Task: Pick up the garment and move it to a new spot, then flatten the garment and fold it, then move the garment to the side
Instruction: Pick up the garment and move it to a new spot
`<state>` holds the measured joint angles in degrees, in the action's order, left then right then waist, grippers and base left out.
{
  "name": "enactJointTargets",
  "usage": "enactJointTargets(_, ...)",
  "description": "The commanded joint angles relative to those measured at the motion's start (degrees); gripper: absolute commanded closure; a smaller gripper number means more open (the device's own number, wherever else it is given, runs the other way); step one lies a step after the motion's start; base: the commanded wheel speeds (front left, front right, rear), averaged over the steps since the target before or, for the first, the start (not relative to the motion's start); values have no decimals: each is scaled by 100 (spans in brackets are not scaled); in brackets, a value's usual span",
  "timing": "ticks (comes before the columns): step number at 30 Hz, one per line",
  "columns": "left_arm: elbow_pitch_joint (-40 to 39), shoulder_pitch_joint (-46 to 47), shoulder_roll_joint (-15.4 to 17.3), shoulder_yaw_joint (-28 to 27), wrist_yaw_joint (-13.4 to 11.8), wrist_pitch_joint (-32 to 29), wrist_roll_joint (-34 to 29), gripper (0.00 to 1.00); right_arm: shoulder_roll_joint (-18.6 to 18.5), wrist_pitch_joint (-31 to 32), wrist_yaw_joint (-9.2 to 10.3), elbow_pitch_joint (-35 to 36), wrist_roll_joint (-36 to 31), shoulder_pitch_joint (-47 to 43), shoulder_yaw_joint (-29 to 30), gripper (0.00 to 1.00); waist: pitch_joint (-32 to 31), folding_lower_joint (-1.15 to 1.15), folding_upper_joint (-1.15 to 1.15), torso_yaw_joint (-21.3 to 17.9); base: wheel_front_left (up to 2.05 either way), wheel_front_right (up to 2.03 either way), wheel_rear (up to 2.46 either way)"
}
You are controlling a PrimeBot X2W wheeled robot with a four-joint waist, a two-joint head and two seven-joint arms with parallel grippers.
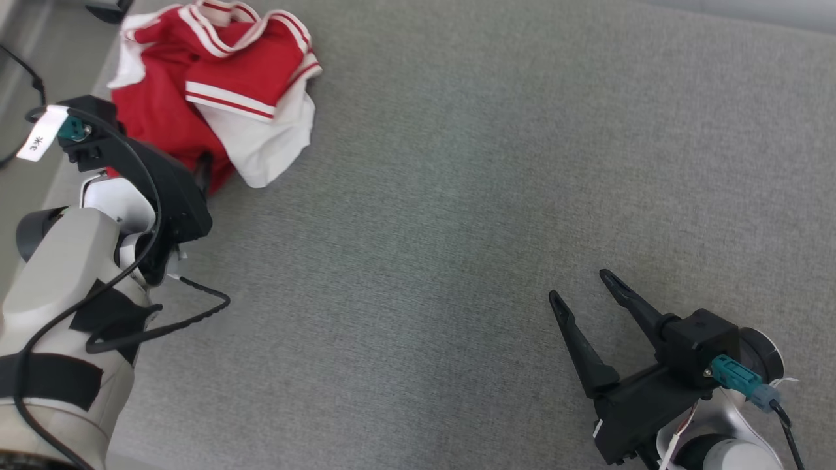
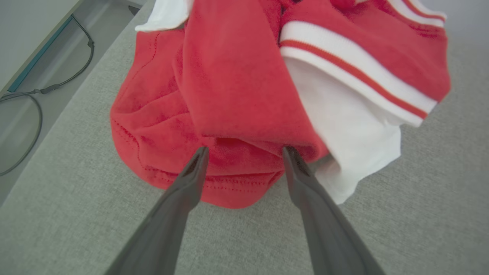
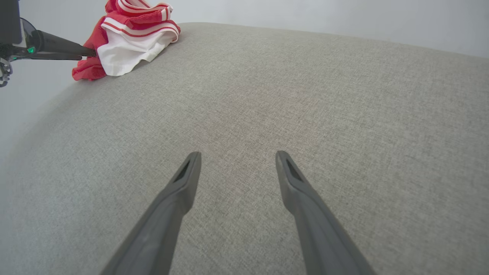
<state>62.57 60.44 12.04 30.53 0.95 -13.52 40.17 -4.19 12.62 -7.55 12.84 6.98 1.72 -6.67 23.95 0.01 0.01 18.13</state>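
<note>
The rest of the garment lies crumpled and slack on the grey surface, so I should grab the garment next by its bulging red fold with my left gripper.
The garment is a crumpled red and white top with striped trim, lying at the far left of the grey fabric surface. My left gripper stands open at its near edge, both fingertips touching a red fold that bulges between them; nothing is gripped. In the head view the dark left wrist covers most of those fingers. My right gripper is open over bare fabric at the lower right, far from the garment. The right wrist view has the garment at its upper left, beyond my open right gripper.
The surface's left edge runs close beside the garment, and past it a dark cable lies on the floor. A white tag hangs on the left wrist's cable. Wide bare fabric stretches between the two grippers.
</note>
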Motion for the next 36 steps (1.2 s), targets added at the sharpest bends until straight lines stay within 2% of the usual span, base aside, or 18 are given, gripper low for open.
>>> enactJointTargets(1,99,145,-1,-11,-67,21,-15,0,-62,24,13,72,-12,-9,-1,0,216,-1,-1,-135,0,0,0)
enactJointTargets(6,382,232,3,-10,-80,136,-3,0,-80,48,13,94,26,4,-80,0,231,-1,-1,-246,0,0,0)
enactJointTargets(13,648,321,178,1,-109,586,-71,0,-103,76,13,115,49,8,-167,0,254,-1,-1,-511,0,0,0)
enactJointTargets(14,683,328,192,13,-128,648,-96,64,-103,66,13,117,46,-9,-162,0,254,-1,-1,-533,0,0,0)
enactJointTargets(15,718,332,203,12,-132,699,-97,100,-106,62,13,118,48,-24,-152,0,254,-1,-1,-550,0,0,0)
enactJointTargets(18,802,345,180,9,-156,799,-79,100,-103,45,13,89,53,-21,-135,0,222,-1,-1,-569,0,0,0)
enactJointTargets(26,899,434,195,49,-451,1268,-163,100,-29,-119,13,-189,174,31,-286,0,-148,-1,-1,-527,0,0,0)
enactJointTargets(31,891,507,241,109,-417,1499,-220,100,15,-228,13,-417,269,83,-384,0,-479,-1,-1,-547,0,0,0)
enactJointTargets(36,803,615,144,327,-399,1759,-413,100,70,-446,13,-793,453,70,-531,0,-1057,-1,-1,-646,0,0,0)
